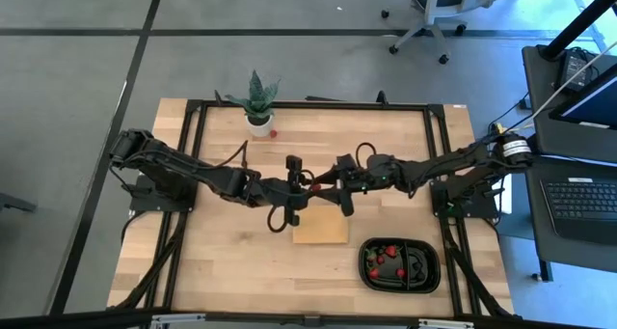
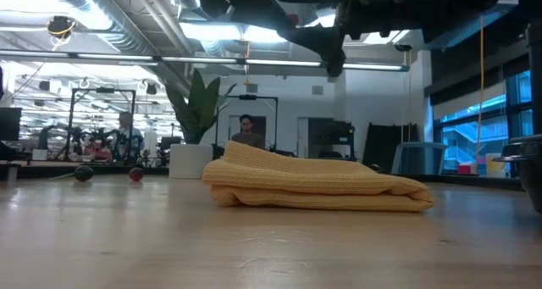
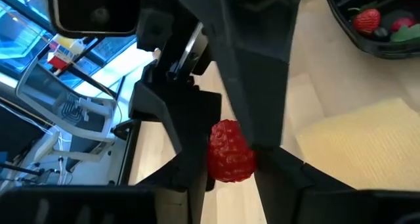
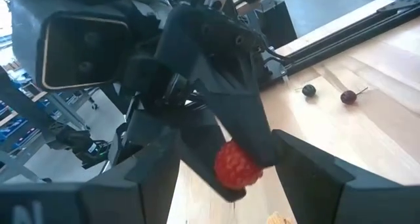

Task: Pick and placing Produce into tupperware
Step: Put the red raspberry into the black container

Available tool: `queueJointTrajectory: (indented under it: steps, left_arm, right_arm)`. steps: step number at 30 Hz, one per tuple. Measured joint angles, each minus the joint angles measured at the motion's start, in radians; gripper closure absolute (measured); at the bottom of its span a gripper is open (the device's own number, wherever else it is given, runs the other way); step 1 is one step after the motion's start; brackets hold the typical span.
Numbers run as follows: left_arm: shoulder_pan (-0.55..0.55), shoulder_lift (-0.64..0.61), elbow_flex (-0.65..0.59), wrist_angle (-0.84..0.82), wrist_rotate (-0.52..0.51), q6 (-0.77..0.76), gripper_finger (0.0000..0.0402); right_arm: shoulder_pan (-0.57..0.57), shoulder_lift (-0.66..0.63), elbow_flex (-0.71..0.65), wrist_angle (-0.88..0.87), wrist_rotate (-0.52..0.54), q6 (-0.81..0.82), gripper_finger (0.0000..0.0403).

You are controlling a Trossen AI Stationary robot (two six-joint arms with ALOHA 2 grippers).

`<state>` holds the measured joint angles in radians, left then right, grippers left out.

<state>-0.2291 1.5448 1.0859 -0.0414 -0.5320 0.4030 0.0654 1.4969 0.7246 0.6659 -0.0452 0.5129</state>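
My right gripper should close on the red berry now. The berry's sides are between my right gripper's fingers, so closing now would hold it.
A red raspberry-like berry hangs in the air over the table's middle, just beyond the tan pad's far edge. My left gripper comes from the table's left and is shut on it. My right gripper comes from the right. It is open, with its two fingers standing wide on either side of the berry and of the left fingers. Whether they touch anything I cannot tell. The black tray sits at the near right with several red and dark berries inside. My left gripper pinches the red berry by its sides between its two fingers. The fingers come from the table's left, nearly level and slanting a little downward. The berry is lifted clear of the table and the pad.
A folded tan pad lies near the table's middle, in front of both grippers. A potted spiky plant stands at the far edge with a red berry beside it. One dark berry and one red berry lie loose on the wood.
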Motion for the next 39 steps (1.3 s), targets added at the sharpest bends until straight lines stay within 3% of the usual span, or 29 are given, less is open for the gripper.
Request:
queueJointTrajectory:
  steps: [10,25,39]
  left_arm:
    - [0.0,0.0,0.0,0.007,0.0,0.0,0.0292]
    - [-0.001,0.0,0.0,0.01,0.0,0.0,0.0292]
    - [-0.014,0.0,0.0,0.011,-0.003,0.017,0.0291]
  right_arm:
    - [0.0,0.009,0.008,-0.005,0.0,0.001,0.0174]
    - [-0.001,0.009,0.007,-0.012,0.004,-0.038,0.0298]
    - [0.0,0.009,0.007,-0.015,-0.004,-0.048,0.0301]
